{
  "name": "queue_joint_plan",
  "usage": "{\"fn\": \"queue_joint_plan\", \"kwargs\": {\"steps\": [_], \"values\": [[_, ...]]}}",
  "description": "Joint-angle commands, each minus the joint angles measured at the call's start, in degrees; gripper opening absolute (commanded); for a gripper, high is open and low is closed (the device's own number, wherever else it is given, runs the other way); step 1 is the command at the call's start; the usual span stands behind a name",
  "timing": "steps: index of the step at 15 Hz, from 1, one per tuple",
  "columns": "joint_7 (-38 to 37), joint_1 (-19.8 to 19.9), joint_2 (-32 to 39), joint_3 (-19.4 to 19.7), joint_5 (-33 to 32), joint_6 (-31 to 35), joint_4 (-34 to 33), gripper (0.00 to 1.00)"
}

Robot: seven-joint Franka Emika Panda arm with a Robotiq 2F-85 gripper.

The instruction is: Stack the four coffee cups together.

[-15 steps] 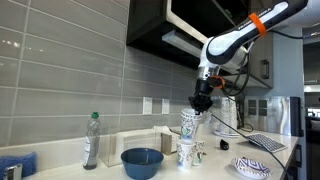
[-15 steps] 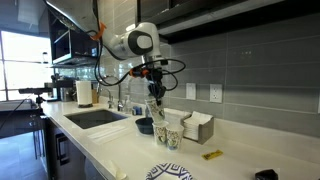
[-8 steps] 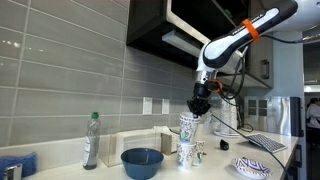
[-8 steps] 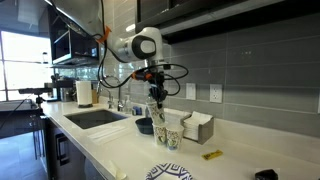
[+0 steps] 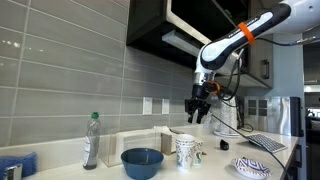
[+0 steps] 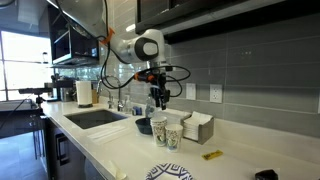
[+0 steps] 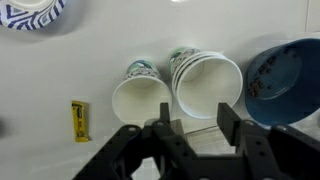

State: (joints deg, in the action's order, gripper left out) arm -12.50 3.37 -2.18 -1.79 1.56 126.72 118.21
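Observation:
The robot should reach the single cup (image 6: 173, 136) with its gripper and grip the cup's rim from above. The upright cup's base stays free, so the cup can nest into the stack.
The coffee cups stand on the white counter as two units: a nested stack (image 7: 208, 83) with several rims showing, and a single cup (image 7: 140, 100) beside it. In both exterior views they show as a tight pair, the stack (image 5: 184, 149) (image 6: 158, 127) and the single cup (image 6: 173, 136). My gripper (image 7: 196, 130) is open and empty. It hangs a short way above the cups in both exterior views (image 5: 198, 112) (image 6: 158, 100).
A wide blue bowl (image 7: 285, 80) (image 5: 142, 162) sits next to the stack. A patterned dish (image 7: 30, 12) (image 5: 252, 168), a yellow packet (image 7: 80, 120) (image 6: 212, 155), a plastic bottle (image 5: 91, 140), a white napkin box (image 6: 197, 127) and a sink (image 6: 95, 117) are nearby.
The cup I held over the stack now sits nested in it. My gripper has opened and moved down slightly.

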Motion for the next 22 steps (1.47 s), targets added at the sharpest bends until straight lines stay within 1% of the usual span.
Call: {"fn": "queue_joint_plan", "kwargs": {"steps": [1,2,3,4,6,7,8,9,10,11,12,16,21,22], "values": [[-2.79,0.14,-1.17,1.99,-0.78,-0.61,0.22,0.84],[-4.77,0.81,-1.25,2.78,-2.13,-0.38,1.01,0.92],[-2.08,-0.33,-0.29,2.17,-0.62,-0.17,-0.04,0.98],[-2.12,-0.17,-0.25,2.66,-0.72,-0.17,0.01,0.81],[-2.0,-0.3,-0.18,2.75,-0.71,-0.17,0.01,0.94],[-2.0,-0.45,-0.18,2.63,-0.71,-0.17,0.01,0.98],[-2.01,-0.53,-0.18,2.5,-0.71,-0.17,0.01,1.0],[-5.29,0.51,0.77,3.37,-1.8,0.9,0.53,1.0],[-7.05,1.07,1.44,3.96,-2.11,2.09,0.92,1.0],[-7.49,1.38,2.29,4.6,-0.79,2.85,0.98,1.0],[-8.88,1.76,3.11,5.33,-1.16,4.05,0.93,1.0],[-8.83,2.58,7.5,7.55,1.37,7.85,0.54,1.0],[-7.11,2.68,11.69,8.28,5.29,9.18,0.06,1.0],[-6.96,2.71,12.22,8.35,5.69,9.07,-0.05,0.92]]}}
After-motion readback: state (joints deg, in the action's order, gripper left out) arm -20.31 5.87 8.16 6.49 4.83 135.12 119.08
